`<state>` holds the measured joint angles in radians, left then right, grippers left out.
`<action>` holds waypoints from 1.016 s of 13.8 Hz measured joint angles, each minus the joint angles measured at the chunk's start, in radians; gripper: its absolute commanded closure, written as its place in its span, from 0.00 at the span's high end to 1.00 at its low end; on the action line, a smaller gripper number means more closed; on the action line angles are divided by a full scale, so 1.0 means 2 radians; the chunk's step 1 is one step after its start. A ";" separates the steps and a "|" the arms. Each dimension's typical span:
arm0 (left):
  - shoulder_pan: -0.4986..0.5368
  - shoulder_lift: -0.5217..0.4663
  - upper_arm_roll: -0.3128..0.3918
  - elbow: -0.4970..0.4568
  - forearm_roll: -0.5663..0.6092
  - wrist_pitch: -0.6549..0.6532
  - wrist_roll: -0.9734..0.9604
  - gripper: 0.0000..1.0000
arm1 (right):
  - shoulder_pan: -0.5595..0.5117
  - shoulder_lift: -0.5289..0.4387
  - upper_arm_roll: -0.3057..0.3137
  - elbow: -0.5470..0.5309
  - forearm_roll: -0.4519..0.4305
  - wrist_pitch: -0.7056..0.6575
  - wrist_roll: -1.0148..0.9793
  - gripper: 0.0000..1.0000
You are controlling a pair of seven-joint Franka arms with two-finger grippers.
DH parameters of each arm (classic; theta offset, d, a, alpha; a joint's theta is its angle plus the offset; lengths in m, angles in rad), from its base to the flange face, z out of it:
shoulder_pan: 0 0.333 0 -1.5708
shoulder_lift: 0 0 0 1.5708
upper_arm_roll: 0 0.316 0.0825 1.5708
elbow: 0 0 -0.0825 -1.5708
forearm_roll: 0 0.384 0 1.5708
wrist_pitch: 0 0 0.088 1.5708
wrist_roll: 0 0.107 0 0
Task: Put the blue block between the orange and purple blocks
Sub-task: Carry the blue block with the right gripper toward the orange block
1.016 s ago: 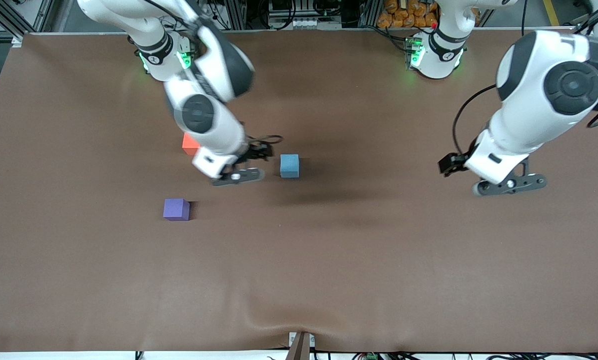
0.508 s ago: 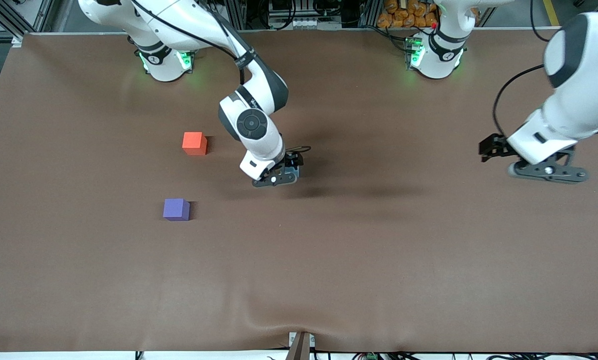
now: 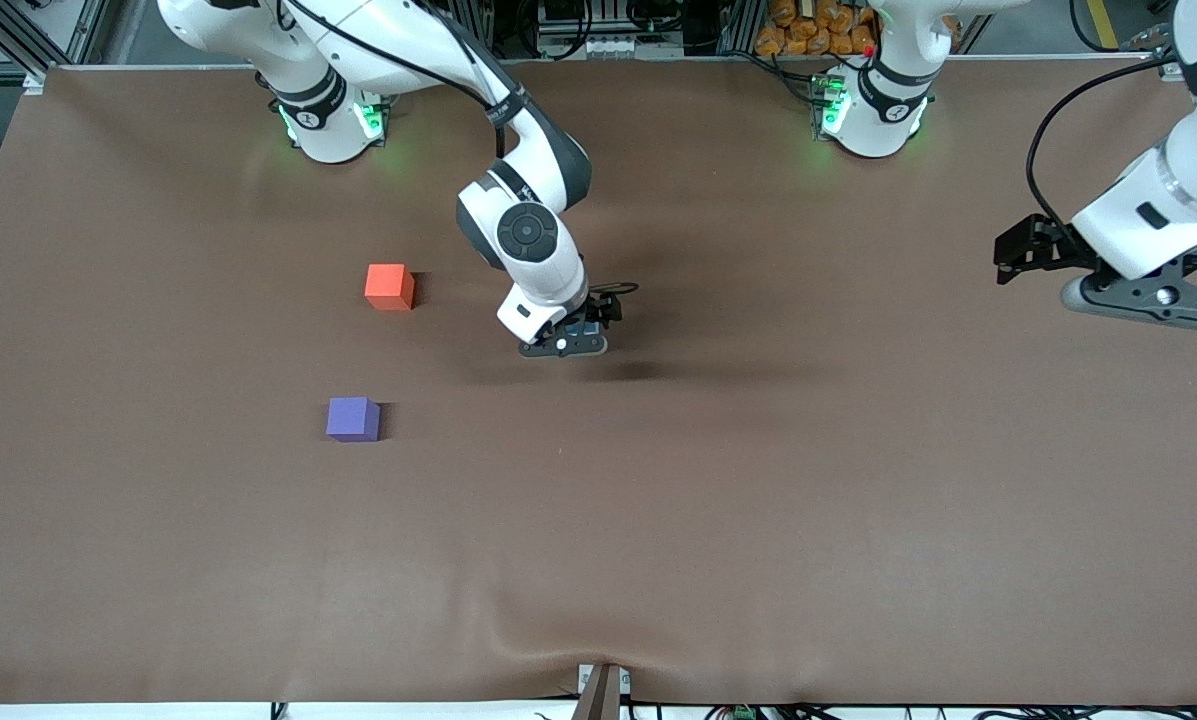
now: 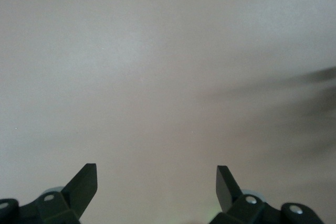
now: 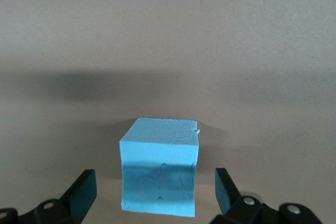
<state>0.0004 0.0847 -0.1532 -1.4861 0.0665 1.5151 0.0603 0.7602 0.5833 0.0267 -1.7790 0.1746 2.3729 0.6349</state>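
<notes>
I need to take hold of the blue block (image 5: 160, 174) by two opposite sides with my right gripper next, so that I can set it between the orange and purple blocks.
The blue block (image 5: 160, 174) sits on the brown table and stands between the fingers of my right gripper (image 5: 154, 182), with a gap on each side. The gripper is open. In the front view my right gripper (image 3: 563, 345) is down over the block and hides almost all of it. The orange block (image 3: 389, 286) lies toward the right arm's end of the table. The purple block (image 3: 353, 418) lies nearer the front camera than the orange one. My left gripper (image 3: 1153, 298) hangs open and empty over bare table at the left arm's end; it also shows in the left wrist view (image 4: 156, 177).
The brown table cover (image 3: 658, 520) has a small bulge at its front edge by a bracket (image 3: 601, 690). The two arm bases stand along the table's back edge.
My right gripper has moved from beside the orange block to the blue block and come down around it. My left arm has drawn away toward its own end of the table.
</notes>
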 measured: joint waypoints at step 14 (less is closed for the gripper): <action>-0.026 -0.026 0.062 -0.004 -0.030 -0.021 -0.028 1.00 | -0.027 -0.042 -0.017 0.013 -0.019 -0.087 0.038 0.00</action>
<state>-0.0520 0.0331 -0.0289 -1.4947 0.0057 1.4741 0.0044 0.7070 0.4987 -0.0065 -1.7539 0.1359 2.1984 0.7104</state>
